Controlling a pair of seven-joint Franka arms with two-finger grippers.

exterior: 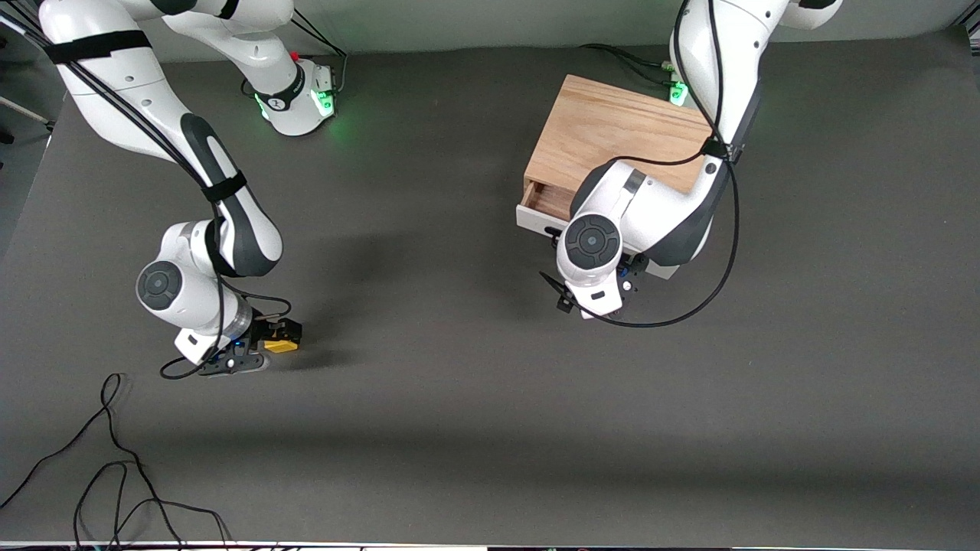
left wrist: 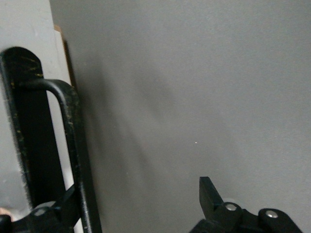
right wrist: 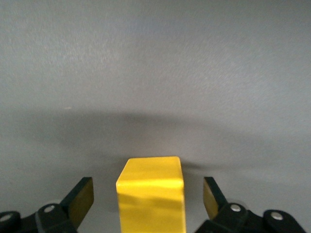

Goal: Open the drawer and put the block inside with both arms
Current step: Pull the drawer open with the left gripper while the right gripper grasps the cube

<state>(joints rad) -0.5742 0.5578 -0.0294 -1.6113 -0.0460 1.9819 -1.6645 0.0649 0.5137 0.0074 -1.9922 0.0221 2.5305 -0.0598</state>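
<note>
My right gripper closes on the yellow block next, since its open fingers stand on either side of the block and closing now would catch it.
The light oak cabinet (exterior: 612,130) stands near the left arm's base. Its drawer (exterior: 548,200) is pulled out a little, and its white front panel (exterior: 534,223) shows. My left gripper (exterior: 624,279) is low in front of the drawer, largely hidden under its wrist. In the left wrist view the left gripper (left wrist: 138,196) is open, with the black bar handle (left wrist: 73,141) by one finger. The yellow block (exterior: 281,346) lies on the table toward the right arm's end. My right gripper (right wrist: 148,194) is open and straddles the block (right wrist: 150,194) with a gap on each side.
The grey mat (exterior: 475,398) covers the table. Loose black cables (exterior: 115,474) lie by the near edge toward the right arm's end. The left arm's black cable (exterior: 689,306) loops down beside the drawer front.
</note>
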